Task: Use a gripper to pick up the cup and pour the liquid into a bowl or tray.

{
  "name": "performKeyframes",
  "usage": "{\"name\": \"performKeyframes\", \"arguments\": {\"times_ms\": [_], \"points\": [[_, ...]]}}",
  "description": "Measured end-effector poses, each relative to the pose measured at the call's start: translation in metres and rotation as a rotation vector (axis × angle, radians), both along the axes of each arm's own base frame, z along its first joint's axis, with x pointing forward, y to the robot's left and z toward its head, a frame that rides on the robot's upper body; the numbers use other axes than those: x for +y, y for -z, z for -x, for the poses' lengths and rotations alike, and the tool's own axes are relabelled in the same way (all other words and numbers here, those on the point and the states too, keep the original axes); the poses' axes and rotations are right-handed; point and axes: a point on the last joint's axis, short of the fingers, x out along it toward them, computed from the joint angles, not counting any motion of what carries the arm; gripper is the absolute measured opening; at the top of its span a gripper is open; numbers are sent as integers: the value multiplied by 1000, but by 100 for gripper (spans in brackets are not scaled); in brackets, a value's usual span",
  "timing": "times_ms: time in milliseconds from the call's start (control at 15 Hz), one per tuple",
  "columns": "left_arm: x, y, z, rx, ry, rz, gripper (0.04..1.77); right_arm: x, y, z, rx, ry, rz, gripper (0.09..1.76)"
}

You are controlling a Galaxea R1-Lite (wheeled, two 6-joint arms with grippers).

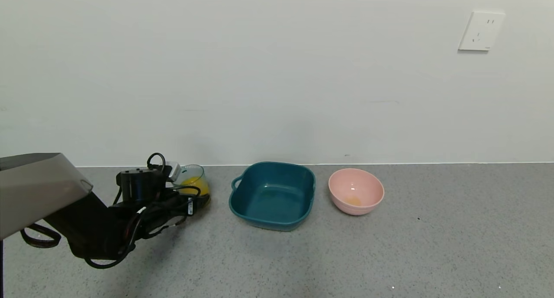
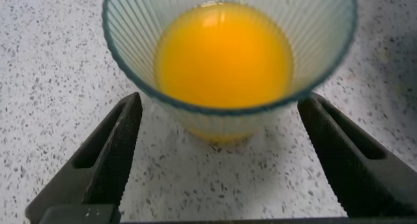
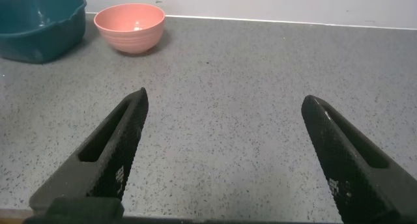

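Observation:
My left gripper's fingers reach only the cup's near rim [image 2: 225,111], short of its middle [image 2: 225,55]. It is too early to close on the cup, so the gripper first moves forward now.
The cup [image 1: 193,182], a ribbed clear blue-green tumbler, stands on the grey counter at the left. It holds orange-yellow liquid [image 2: 225,55]. My left gripper [image 1: 188,201] is open and reaches the cup from the near side. In the left wrist view the left gripper [image 2: 220,101] has its black fingers [image 2: 124,136] spread to either side of the cup [image 2: 228,116], not touching it. The dark teal square dish [image 1: 268,220] sits just right of the cup and looks empty. My right gripper [image 3: 225,97] is open and empty over bare counter, out of the head view.
A round pink bowl [image 1: 355,205] with a little yellow residue stands right of the teal dish. Both show far off in the right wrist view, the dish [image 3: 39,38] and the bowl [image 3: 129,35]. A white wall with a socket [image 1: 481,31] runs close behind.

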Motion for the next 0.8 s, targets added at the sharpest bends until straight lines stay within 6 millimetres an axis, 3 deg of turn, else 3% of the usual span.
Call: {"name": "performKeyframes", "arguments": {"times_ms": [800], "points": [[1,4,-24,-41,-2,1,172,0,0,0,0,0,0,171]]}}
